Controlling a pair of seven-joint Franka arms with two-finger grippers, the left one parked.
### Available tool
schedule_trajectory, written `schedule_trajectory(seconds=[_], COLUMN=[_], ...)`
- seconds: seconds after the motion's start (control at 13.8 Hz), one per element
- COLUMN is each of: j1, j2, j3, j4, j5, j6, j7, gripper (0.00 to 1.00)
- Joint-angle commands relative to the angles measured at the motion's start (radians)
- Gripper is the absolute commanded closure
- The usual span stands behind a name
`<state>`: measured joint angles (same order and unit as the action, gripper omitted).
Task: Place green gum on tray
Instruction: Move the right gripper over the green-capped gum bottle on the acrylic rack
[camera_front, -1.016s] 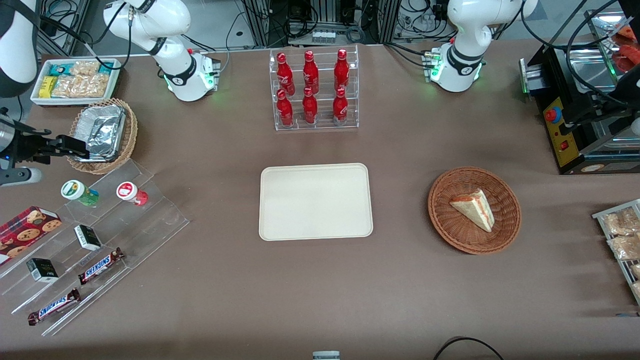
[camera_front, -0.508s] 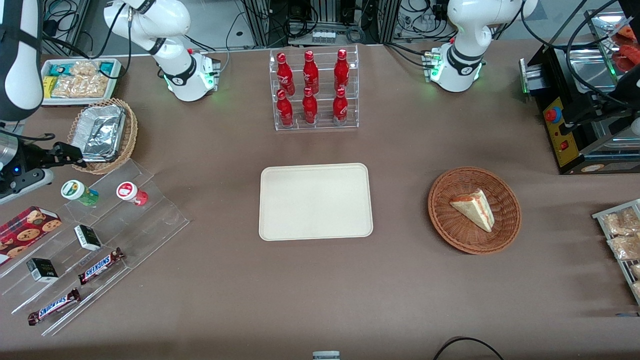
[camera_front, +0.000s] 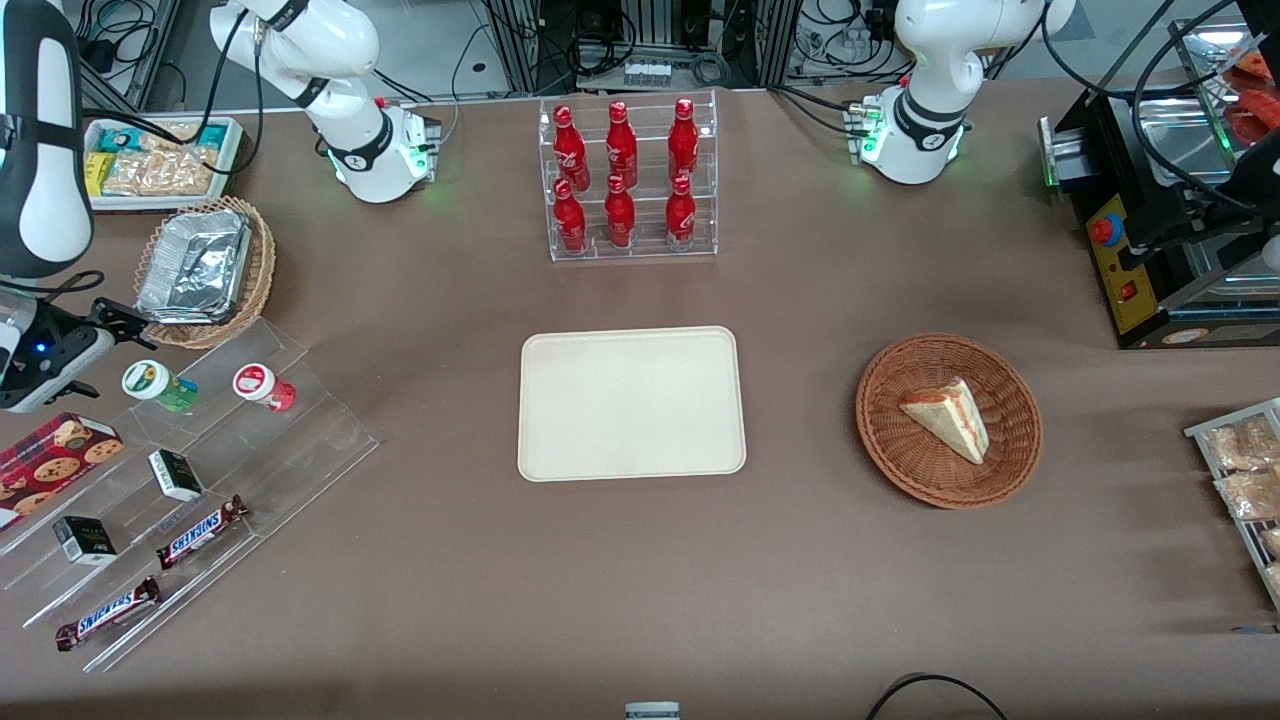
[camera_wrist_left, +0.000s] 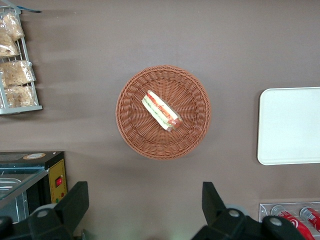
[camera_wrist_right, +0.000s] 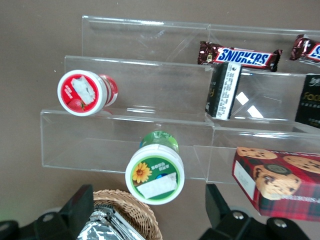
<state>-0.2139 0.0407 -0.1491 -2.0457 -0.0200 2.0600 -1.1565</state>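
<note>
I should next grab the bottle (camera_front: 179, 391) by its round white cap, to place the green gum on the tray (camera_front: 631, 404).
The green gum (camera_front: 157, 385) is a small green bottle with a white lid bearing a green-yellow mark. It stands on the top step of a clear acrylic stand (camera_front: 190, 480) toward the working arm's end of the table. In the right wrist view the green gum (camera_wrist_right: 155, 172) shows lid-on, just ahead of the gap between the fingers. My gripper (camera_front: 122, 318) hovers above the table beside the gum, open and empty; it also shows in the right wrist view (camera_wrist_right: 147, 215). The cream-beige tray (camera_front: 630, 403) lies flat at the table's middle, with nothing on it.
A red gum bottle (camera_front: 264, 386) stands beside the green one. A wicker basket with a foil tray (camera_front: 200, 268) sits close under the gripper. Snickers bars (camera_front: 200, 531), small dark boxes and a cookie box (camera_front: 55, 460) lie on or beside the stand. A cola rack (camera_front: 627, 180) stands farther back.
My gripper has drawn back off the foil-tray basket toward the working arm's end of the table and come nearer the camera, closer to the green gum. The objects have not moved.
</note>
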Motion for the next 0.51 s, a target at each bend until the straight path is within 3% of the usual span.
schedule_trajectory(seconds=[0.0,0.44], j1=[-0.002,-0.002], j2=[-0.001,0.021], j3=[0.003,0.003], j4=[-0.018,-0.051], j5=[0.02,0.02], j6=[0.035,0.107], j7=[-0.023,-0.025], gripper=[0.01,0.01])
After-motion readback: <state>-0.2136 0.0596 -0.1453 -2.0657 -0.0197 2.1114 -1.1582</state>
